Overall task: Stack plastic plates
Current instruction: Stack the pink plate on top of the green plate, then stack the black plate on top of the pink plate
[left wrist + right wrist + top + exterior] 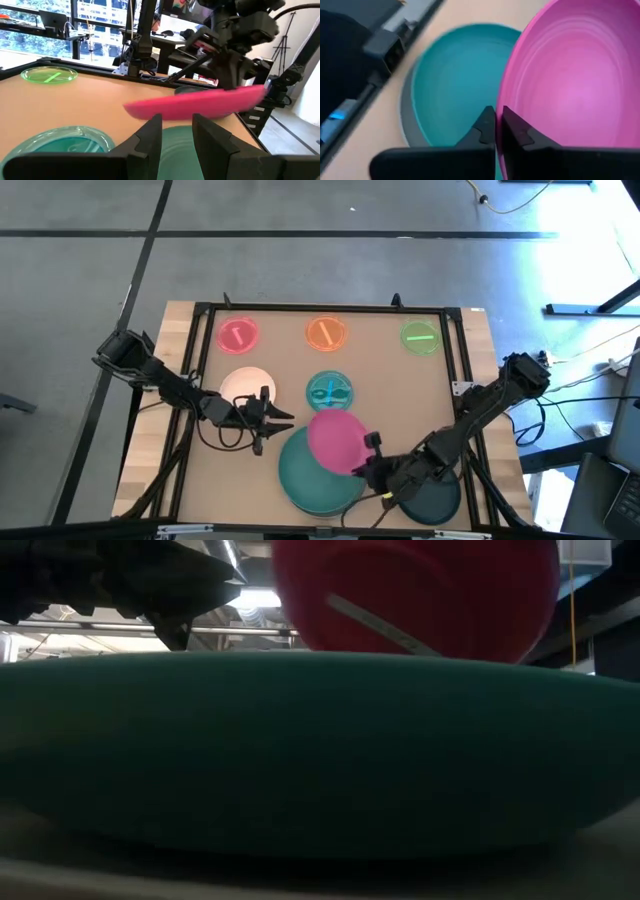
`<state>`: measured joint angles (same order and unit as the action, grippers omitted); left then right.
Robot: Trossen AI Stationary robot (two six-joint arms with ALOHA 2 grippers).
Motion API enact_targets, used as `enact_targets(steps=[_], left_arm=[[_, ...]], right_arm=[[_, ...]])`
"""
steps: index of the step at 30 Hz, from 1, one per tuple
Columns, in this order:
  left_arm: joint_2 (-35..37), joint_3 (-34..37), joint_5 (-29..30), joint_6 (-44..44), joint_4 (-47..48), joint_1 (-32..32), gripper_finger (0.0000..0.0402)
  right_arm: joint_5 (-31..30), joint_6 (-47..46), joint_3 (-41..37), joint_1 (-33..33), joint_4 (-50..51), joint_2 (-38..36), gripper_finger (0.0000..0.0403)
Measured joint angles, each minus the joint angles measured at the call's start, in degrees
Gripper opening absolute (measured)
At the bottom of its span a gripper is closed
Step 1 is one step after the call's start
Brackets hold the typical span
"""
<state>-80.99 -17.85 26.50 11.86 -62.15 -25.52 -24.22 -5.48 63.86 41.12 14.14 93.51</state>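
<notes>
The magenta plate sticks out past the teal plate's rim, so my right gripper needs to keep holding the plate until I move it inward and down.
My right gripper is shut on the magenta plate, which hovers over the large teal plate near the table's near edge. In the right wrist view the teal plate lies on the table, and its shadow shows beside it. In the low view the magenta plate floats above the teal plate. My left gripper is open and holds nothing, just left of the magenta plate. My right gripper pinches the magenta plate's rim between its two fingers, on the plate's side toward the table's near right corner. The fingers come in from that side, slanting down. The plate is lifted clear above the teal plate, slightly tilted.
The pale pink plate and the clear blue plate lie mid-table. Small pink, orange and green plates line the far edge. A dark plate lies under my right arm. A black frame rims the table.
</notes>
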Motion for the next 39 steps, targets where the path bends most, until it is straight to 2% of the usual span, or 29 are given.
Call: enact_targets(steps=[7,18,27,39], left_arm=[[0.0,0.0,0.0,0.0,0.0,0.0,0.0101],[0.0,0.0,0.0,-0.4,0.1,0.0,0.0101],[0.0,0.0,0.0,-0.4,0.2,0.0,0.0101],[0.0,0.0,0.0,-0.4,0.2,0.0,0.0101]], right_arm=[[8.2,3.0,0.0,-1.7,-8.5,5.5,0.0004],[21.2,-1.3,0.0,-6.4,-11.4,10.2,0.0005],[23.3,-4.5,0.0,-6.7,-11.3,10.7,0.0010],[23.0,-4.8,0.0,-6.7,-10.4,10.5,0.0127]])
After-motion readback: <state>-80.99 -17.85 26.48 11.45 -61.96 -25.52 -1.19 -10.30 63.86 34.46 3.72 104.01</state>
